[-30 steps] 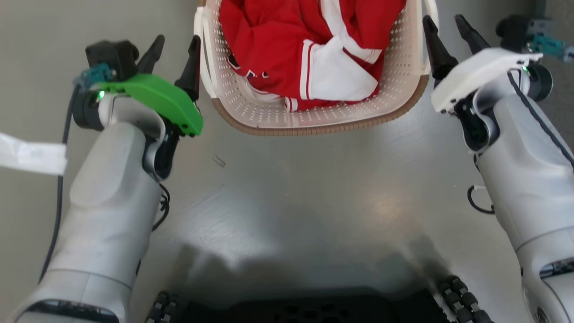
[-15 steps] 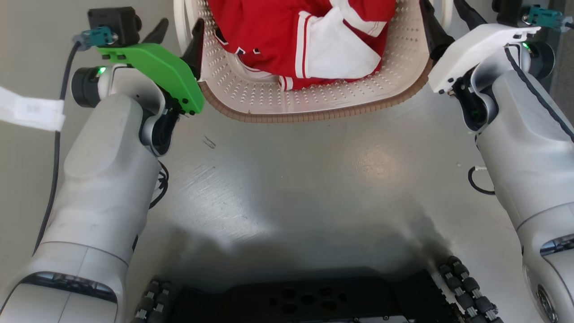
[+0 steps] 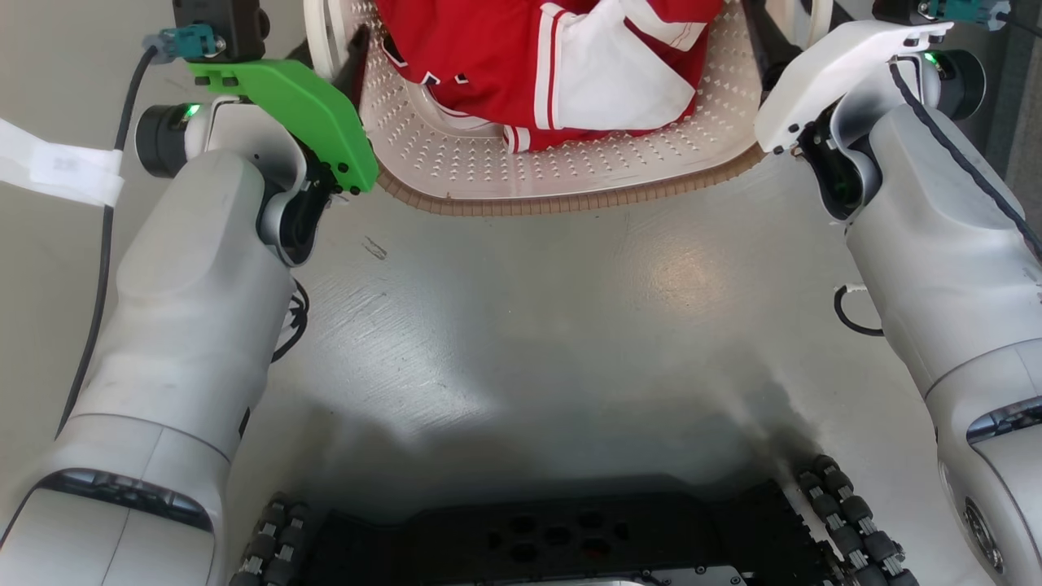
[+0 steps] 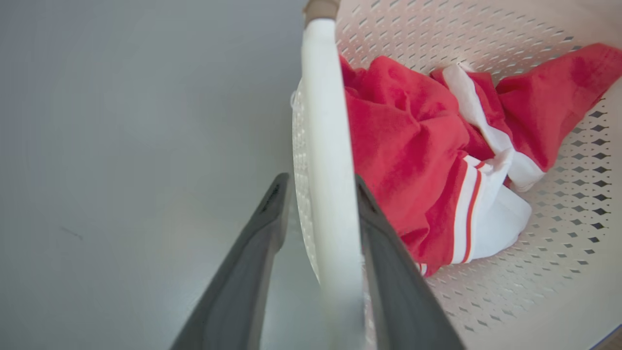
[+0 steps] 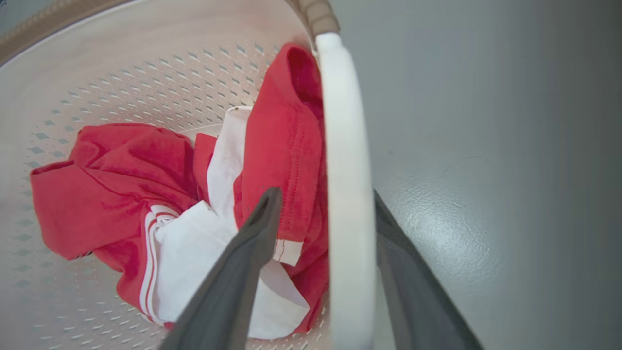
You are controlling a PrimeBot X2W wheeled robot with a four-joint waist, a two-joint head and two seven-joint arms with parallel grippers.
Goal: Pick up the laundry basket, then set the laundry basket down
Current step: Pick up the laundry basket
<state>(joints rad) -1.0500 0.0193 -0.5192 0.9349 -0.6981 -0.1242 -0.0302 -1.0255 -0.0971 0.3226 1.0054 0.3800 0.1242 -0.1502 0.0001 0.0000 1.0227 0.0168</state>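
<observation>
My left gripper needs to grip the laundry basket by its slim white handle (image 3: 320, 39) next, because the laundry basket's body (image 3: 566, 171) is far wider than my fingers.
The laundry basket (image 3: 570, 175) is cream, perforated and brown-rimmed. It sits on the grey floor at the top of the head view and holds a red and white garment (image 3: 553, 57). My left gripper (image 3: 326, 57) is at its left side and my right gripper (image 3: 785, 24) at its right side. In the left wrist view, the left gripper (image 4: 320, 180) is open, straddling the white handle (image 4: 325, 121), with a thin gap on the outer side. In the right wrist view, the right gripper (image 5: 325, 194) is open, straddling the other handle (image 5: 345, 146), its inner finger over the cloth.
A white tape strip (image 3: 57, 167) at the left is stuck to a black cable along my left arm. My dark wheeled base (image 3: 553, 545) fills the bottom edge. Bare grey floor lies between the base and the basket.
Both arms have moved down at the basket's sides, and their fingers now straddle the two handles. The whole picture has shifted too, so the camera has moved.
</observation>
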